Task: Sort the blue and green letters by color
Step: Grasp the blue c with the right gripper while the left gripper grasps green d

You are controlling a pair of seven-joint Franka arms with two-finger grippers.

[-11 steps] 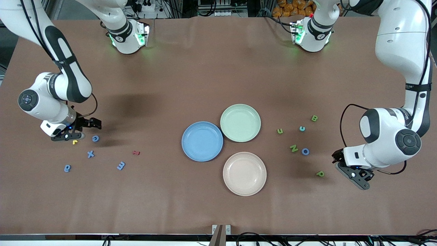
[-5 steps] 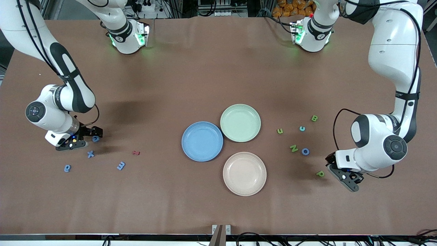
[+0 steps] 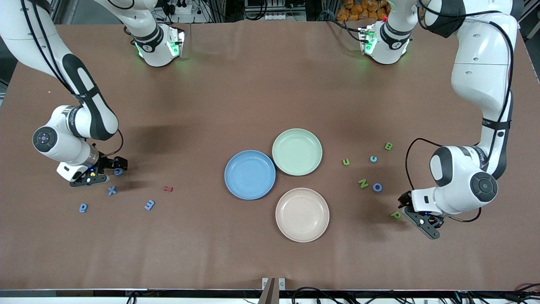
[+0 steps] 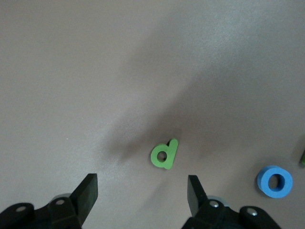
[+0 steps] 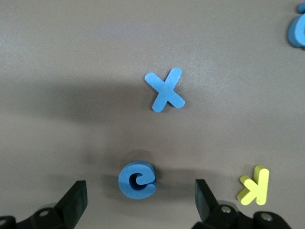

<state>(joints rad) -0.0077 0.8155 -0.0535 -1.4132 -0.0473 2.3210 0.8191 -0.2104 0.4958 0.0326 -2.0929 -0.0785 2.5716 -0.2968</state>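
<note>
The blue G needs to go onto the blue plate [image 3: 250, 175], so my right gripper should next grab it by its rounded back and open side.
Blue letters G [image 3: 118, 171], X [image 3: 112, 190], E [image 3: 149, 204] and Q [image 3: 83, 207] lie toward the right arm's end. Green U [image 3: 346, 161], B [image 3: 388, 146], N [image 3: 363, 183], P [image 3: 395, 215] and blue O [image 3: 377, 187] lie toward the left arm's end. My right gripper [image 3: 110, 169] is open, low over the G; in the right wrist view the G [image 5: 137, 180] sits between its fingers [image 5: 139, 198], with the X [image 5: 165, 89] further off. My left gripper [image 3: 408, 210] is open beside the P, which lies just ahead of its fingers [image 4: 143, 191] in the left wrist view [image 4: 164, 153].
Blue plate [image 3: 250, 174], green plate [image 3: 297, 151] and pink plate [image 3: 302, 214] stand mid-table. A red letter [image 3: 168, 188] lies near the E. A yellow K [image 5: 255, 186] lies beside one right finger. A small teal letter [image 3: 373, 159] lies near the U.
The right gripper has moved toward the blue G and now covers the yellow K in the front view. The left gripper has moved toward the green P.
</note>
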